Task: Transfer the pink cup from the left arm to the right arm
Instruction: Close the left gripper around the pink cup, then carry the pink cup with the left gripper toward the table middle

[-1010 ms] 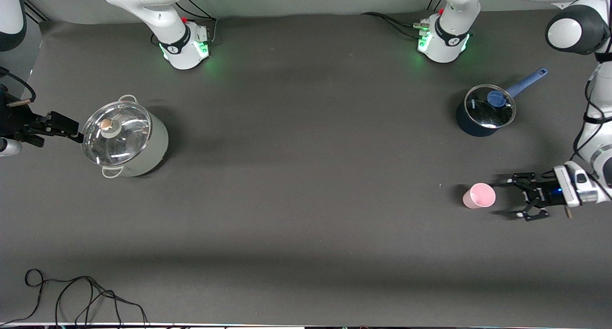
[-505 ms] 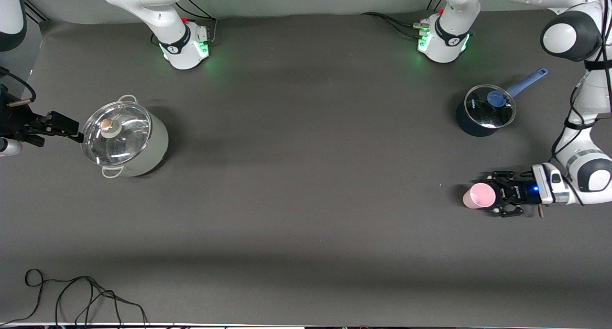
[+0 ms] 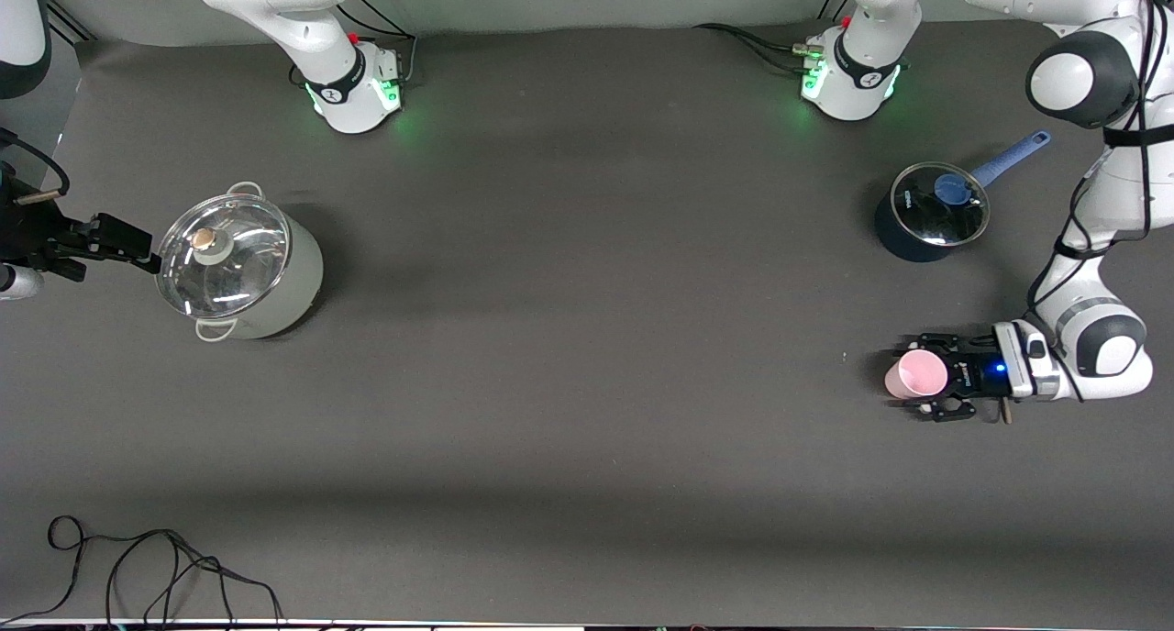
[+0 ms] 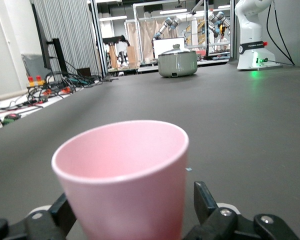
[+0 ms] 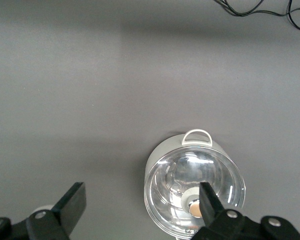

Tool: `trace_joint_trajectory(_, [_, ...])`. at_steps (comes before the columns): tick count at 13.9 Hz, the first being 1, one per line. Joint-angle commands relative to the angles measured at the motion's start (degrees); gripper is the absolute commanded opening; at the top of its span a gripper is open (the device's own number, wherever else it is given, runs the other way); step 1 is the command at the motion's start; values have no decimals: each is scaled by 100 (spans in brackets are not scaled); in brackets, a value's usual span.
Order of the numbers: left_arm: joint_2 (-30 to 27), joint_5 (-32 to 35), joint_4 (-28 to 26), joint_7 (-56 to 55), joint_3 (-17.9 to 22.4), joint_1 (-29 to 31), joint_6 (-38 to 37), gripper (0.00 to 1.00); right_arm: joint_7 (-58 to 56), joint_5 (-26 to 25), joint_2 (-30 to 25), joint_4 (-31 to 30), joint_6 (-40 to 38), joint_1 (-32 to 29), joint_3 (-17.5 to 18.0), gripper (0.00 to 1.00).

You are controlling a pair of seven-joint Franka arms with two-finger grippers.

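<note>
I need to pick up the pink cup by the cup's side [image 4: 130, 210] with my left gripper next, so the pink cup's rim stays free for my right gripper.
The pink cup [image 3: 920, 372] stands upright on the dark table toward the left arm's end, nearer to the front camera than the blue saucepan. My left gripper [image 3: 913, 377] lies low at the table, open, with one finger on each side of the cup. In the left wrist view the pink cup [image 4: 122, 175] fills the space between the fingers [image 4: 204, 197] of the left gripper [image 4: 132, 200], and a narrow gap shows beside one finger. My right gripper [image 3: 138, 249] waits open and empty beside the large pot. The right wrist view also shows the right gripper [image 5: 140, 200] open.
A grey-green pot with a glass lid [image 3: 240, 269] stands toward the right arm's end; the pot [image 5: 195, 192] shows in the right wrist view too. A blue saucepan with lid [image 3: 928, 214] stands near the left arm's base. A black cable [image 3: 138, 567] lies at the front corner.
The left gripper has slid along the table toward the pink cup; its open fingers now stand on both sides of it. The cup and the right arm have not moved.
</note>
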Motion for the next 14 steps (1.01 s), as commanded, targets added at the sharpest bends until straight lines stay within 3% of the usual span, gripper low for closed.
trace_joint_trajectory(1, [41, -275, -12, 214, 32, -189, -3, 91, -43, 85, -36, -6, -44, 23, -24, 100])
trace_joint_trajectory(2, [59, -301, -12, 222, 32, -198, -3, 67, -52, 85, -36, -6, -44, 23, -24, 100])
trace_joint_trajectory(3, [59, -310, -12, 222, 32, -251, -3, 25, -52, 85, -36, -6, -44, 23, -24, 100])
trace_joint_trajectory(4, [59, -345, -12, 222, 23, -303, -3, 0, -52, 85, -36, -6, -35, 23, -24, 100])
trace_joint_trajectory(8, [173, -1125, -12, 205, 23, -908, 58, 0, -60, 85, -36, -6, -26, 23, -24, 100])
trace_joint_trajectory(10, [147, -1521, 23, 205, -12, -1409, 504, 0, -69, 85, -36, -6, -26, 15, -24, 100])
trace_joint_trajectory(14, [164, -2479, 32, 196, -662, -2069, 1752, 0, -69, 85, -27, -6, -26, 15, -32, 100])
